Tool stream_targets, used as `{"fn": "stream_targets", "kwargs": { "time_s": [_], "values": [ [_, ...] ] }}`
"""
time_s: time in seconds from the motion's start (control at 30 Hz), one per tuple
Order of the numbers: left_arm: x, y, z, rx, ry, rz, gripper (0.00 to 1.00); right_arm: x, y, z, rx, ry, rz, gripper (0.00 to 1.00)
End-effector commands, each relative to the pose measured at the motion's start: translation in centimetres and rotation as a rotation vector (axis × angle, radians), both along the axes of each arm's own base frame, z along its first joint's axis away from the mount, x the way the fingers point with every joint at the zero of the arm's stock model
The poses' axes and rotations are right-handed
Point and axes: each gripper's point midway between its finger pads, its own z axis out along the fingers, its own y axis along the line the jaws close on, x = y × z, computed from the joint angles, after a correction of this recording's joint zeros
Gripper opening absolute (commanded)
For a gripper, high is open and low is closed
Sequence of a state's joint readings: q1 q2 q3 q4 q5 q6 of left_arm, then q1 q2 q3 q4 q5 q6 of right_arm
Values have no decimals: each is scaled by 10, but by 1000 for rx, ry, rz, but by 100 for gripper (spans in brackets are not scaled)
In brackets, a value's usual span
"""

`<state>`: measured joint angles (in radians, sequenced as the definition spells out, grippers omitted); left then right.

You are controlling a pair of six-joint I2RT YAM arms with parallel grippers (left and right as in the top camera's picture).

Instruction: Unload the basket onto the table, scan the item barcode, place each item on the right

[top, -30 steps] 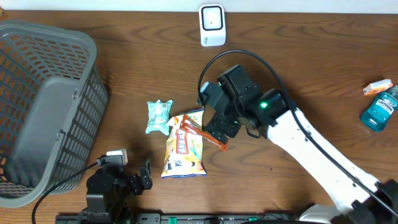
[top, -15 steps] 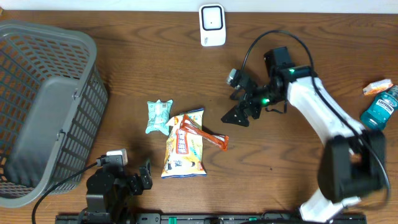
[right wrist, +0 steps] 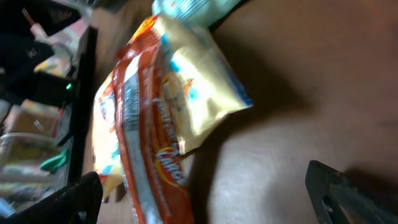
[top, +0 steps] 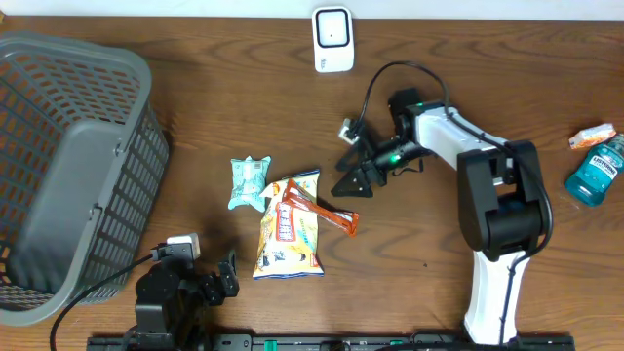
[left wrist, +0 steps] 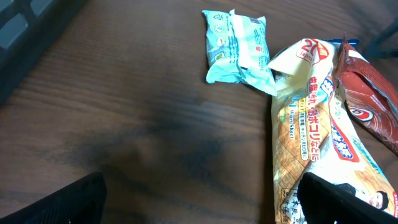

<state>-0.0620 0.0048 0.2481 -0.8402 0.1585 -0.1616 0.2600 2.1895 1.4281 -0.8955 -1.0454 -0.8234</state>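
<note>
I need my right gripper to grab the red-orange bar wrapper's end overhanging the yellow bag next, leaving its barcode to scan.
Three packets lie together mid-table: a teal packet (top: 249,182), a yellow snack bag (top: 288,232) and a red-orange bar wrapper (top: 325,210) lying across the bag. My right gripper (top: 353,180) hangs open just right of the pile, low over the wood, holding nothing. Its wrist view shows the red-orange wrapper (right wrist: 149,146) and yellow bag (right wrist: 196,87) ahead of the open right gripper (right wrist: 205,199). My left gripper (top: 222,276) rests open near the front edge. From it I see the teal packet (left wrist: 236,46) and yellow bag (left wrist: 317,124) beyond the left gripper (left wrist: 205,205). A white scanner (top: 332,39) stands at the back.
A large grey mesh basket (top: 68,166) fills the left side. At the far right lie a blue mouthwash bottle (top: 595,174) and a small orange box (top: 592,136). A black cable loops over the right arm near the scanner.
The right arm moved off the snack pile, swung right, then folded back; its open gripper now sits just right of the pile. Packets and left arm have not moved.
</note>
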Motion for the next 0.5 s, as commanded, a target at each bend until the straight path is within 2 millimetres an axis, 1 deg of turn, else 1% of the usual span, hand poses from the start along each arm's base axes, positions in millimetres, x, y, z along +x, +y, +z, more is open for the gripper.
{"fn": "stream_targets", "kwargs": {
  "time_s": [0.0, 0.13, 0.23, 0.33, 0.37, 0.43, 0.47],
  "values": [
    [-8, -1, -16, -6, 65, -2, 98, -26, 13, -17, -16, -9, 131, 99],
    [-8, -1, -16, -6, 65, -2, 98, -42, 14, -36, -75, 44, 172, 97],
    [-8, -1, -16, -6, 65, -2, 98, -56, 11, -38, -62, 92, 206, 93],
    [-8, -1, -16, -6, 65, -2, 98, -69, 9, -34, -30, 124, 243, 85],
    [-8, -1, -16, -6, 65, -2, 98, -74, 7, -33, -28, 125, 266, 80],
    [-8, -1, -16, -6, 65, -2, 98, -79, 5, -35, -26, 124, 289, 65],
    [-8, -1, -16, -6, 65, -2, 98, -78, 5, -36, -24, 124, 287, 43]
  ]
}}
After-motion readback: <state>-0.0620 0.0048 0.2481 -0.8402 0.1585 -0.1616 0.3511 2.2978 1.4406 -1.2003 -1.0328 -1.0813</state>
